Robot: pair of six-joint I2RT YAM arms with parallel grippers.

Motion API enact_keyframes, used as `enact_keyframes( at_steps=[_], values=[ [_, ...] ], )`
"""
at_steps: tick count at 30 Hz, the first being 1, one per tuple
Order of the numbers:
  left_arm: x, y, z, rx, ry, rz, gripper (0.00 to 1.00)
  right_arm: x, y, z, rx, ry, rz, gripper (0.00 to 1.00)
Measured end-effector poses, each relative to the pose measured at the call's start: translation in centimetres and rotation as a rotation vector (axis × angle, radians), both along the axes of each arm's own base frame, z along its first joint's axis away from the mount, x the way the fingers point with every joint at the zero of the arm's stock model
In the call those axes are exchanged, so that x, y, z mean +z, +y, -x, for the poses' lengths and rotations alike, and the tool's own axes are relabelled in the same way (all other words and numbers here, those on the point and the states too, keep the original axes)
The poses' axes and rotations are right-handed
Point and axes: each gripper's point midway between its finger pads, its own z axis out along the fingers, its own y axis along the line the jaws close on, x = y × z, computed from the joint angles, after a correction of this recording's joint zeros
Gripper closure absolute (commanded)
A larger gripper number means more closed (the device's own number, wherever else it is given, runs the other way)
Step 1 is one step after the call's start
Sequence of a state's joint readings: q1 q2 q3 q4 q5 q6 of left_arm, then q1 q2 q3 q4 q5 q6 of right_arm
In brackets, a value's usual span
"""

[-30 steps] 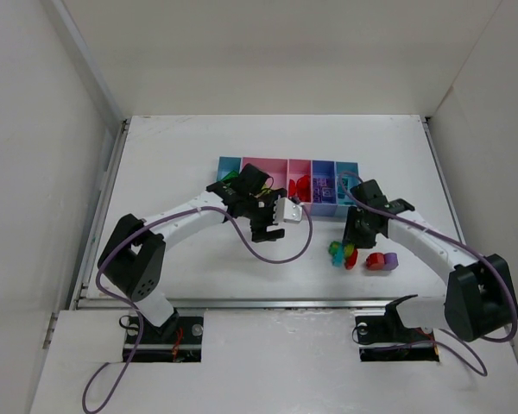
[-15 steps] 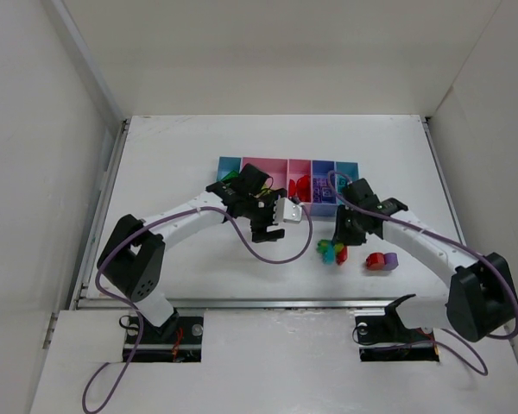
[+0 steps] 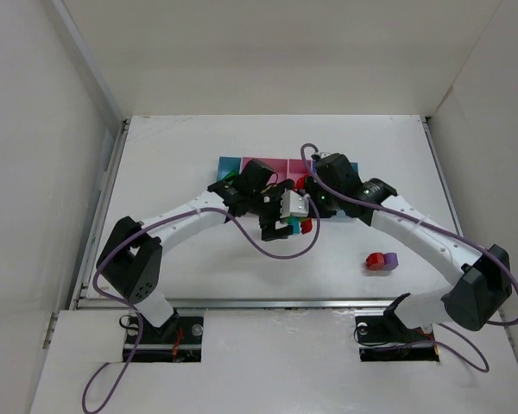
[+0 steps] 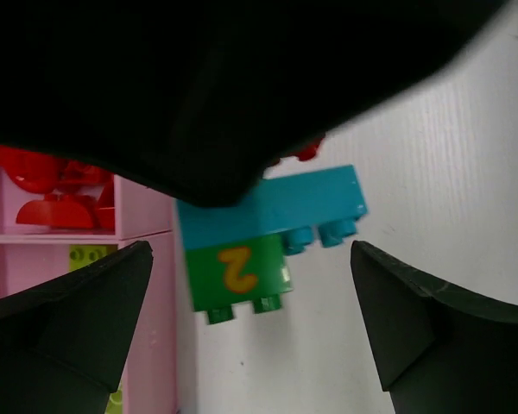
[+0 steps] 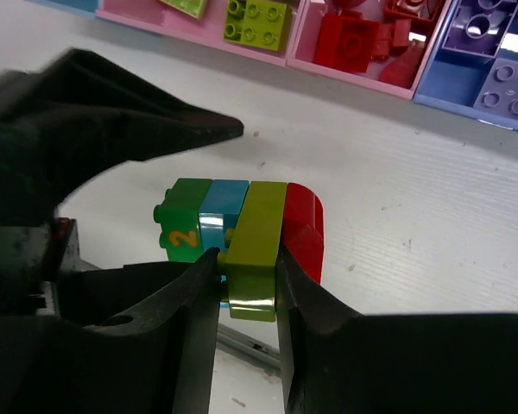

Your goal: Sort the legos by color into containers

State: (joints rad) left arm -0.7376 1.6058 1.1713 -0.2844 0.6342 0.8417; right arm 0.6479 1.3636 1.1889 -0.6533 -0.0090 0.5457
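Observation:
The left gripper should close on the green brick now, since its fingers reach along the brick's sides.
A chain of legos, green with a yellow "2" [image 5: 181,222], teal [image 5: 224,205], yellow-green [image 5: 257,246] and red [image 5: 304,226], hangs above the table. My right gripper [image 5: 246,259] is shut on the yellow-green brick. In the top view the chain [image 3: 298,226] sits between both grippers in front of the containers [image 3: 242,163]. My left gripper [image 4: 250,345] is open, its fingers wide on either side of the green brick [image 4: 237,274] and teal brick [image 4: 276,211], touching neither. The right arm hides the top of that view.
A red and purple lego pair [image 3: 380,260] lies on the table at the right. The pink tray holds yellow-green bricks [image 5: 255,21], the narrow pink one red bricks [image 5: 358,41], the purple-blue one purple bricks [image 5: 496,73].
My right gripper lifted the chain off the table and carried it left, up to the left gripper. The left gripper opened wider.

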Motion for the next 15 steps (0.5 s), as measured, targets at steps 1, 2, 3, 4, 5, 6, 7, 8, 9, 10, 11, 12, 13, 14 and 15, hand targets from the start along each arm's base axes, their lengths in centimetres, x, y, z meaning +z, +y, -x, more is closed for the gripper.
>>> enact_keyframes(
  at_steps=[1,2,3,4,5,6,7,8,9,10,11,12,13,14,15],
  values=[
    [0.2,-0.1,-0.4,0.023,-0.004,0.003,0.07,-0.2,0.2,0.0,0.006,0.005,0.003,1.00],
    [0.3,-0.1,-0.7,0.040,-0.008,0.006,0.11,-0.5,0.2,0.1,0.009,0.011,0.009,1.00],
    [0.3,-0.1,-0.9,0.058,-0.009,0.002,0.16,-0.7,0.3,0.0,0.009,0.014,0.013,1.00],
    [0.3,0.0,-1.1,0.073,-0.011,-0.001,0.27,-0.8,0.3,0.0,0.010,0.015,0.016,1.00],
    [0.3,0.0,-1.3,0.086,-0.014,-0.004,0.31,-0.9,0.2,0.0,0.011,0.017,0.019,1.00],
    [0.3,0.1,-1.5,0.096,-0.018,-0.006,0.39,-0.9,0.2,0.0,0.011,0.017,0.020,1.00],
    [0.4,0.1,-1.6,0.102,-0.020,-0.006,0.39,-0.9,0.3,0.0,0.012,0.015,0.019,1.00],
    [0.4,0.1,-1.7,0.109,-0.021,-0.008,0.41,-0.8,0.3,-0.1,0.015,0.012,0.018,1.00],
    [0.3,0.2,-1.8,0.113,-0.021,-0.009,0.43,-0.8,0.3,-0.1,0.017,0.011,0.016,1.00],
    [0.4,0.1,-1.8,0.115,-0.021,-0.008,0.43,-0.8,0.4,-0.1,0.019,0.009,0.016,1.00],
    [0.4,0.1,-1.8,0.115,-0.021,-0.007,0.43,-0.8,0.4,-0.1,0.022,0.008,0.017,1.00],
    [0.4,0.1,-1.8,0.116,-0.020,-0.007,0.43,-0.8,0.4,-0.1,0.022,0.007,0.017,1.00],
    [0.4,0.1,-1.8,0.117,-0.019,-0.007,0.43,-0.7,0.4,-0.1,0.025,0.006,0.017,1.00],
    [0.4,0.1,-1.8,0.119,-0.018,-0.006,0.43,-0.7,0.4,-0.1,0.027,0.006,0.017,1.00],
    [0.4,0.1,-1.8,0.120,-0.016,-0.006,0.44,-0.7,0.4,-0.1,0.030,0.005,0.017,1.00]
  ],
)
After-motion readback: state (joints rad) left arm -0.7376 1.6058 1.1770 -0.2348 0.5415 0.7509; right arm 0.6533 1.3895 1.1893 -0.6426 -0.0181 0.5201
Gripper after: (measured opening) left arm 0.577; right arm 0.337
